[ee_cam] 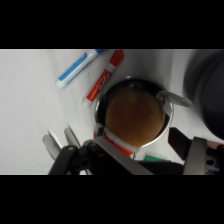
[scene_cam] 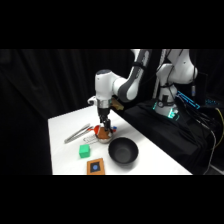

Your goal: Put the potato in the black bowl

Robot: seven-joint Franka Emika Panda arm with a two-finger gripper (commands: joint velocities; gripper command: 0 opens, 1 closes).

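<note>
I should next grab the rounded sides of the potato [scene_cam: 104, 133] with my gripper, to move it from the silver bowl into the black bowl [scene_cam: 123, 151].
The potato [ee_cam: 134, 117], a rounded reddish-brown lump, lies inside a small shiny silver bowl [ee_cam: 167, 97]. In the side view the potato [scene_cam: 104, 133] sits near the table's middle, directly under my gripper [scene_cam: 103, 128]. My gripper [ee_cam: 141, 143] is open, its two fingers standing either side of the potato just above the silver bowl's rim. The black bowl [scene_cam: 123, 151] stands just right and in front of the silver one. In the wrist view only a dark part of the black bowl [ee_cam: 207, 82] shows at the right edge.
Metal tongs [scene_cam: 77, 134] lie left of the silver bowl. A blue marker [ee_cam: 77, 67] and a red marker [ee_cam: 104, 76] lie beside it. A green cube [scene_cam: 84, 151] and a brown square block [scene_cam: 96, 166] sit near the front edge.
</note>
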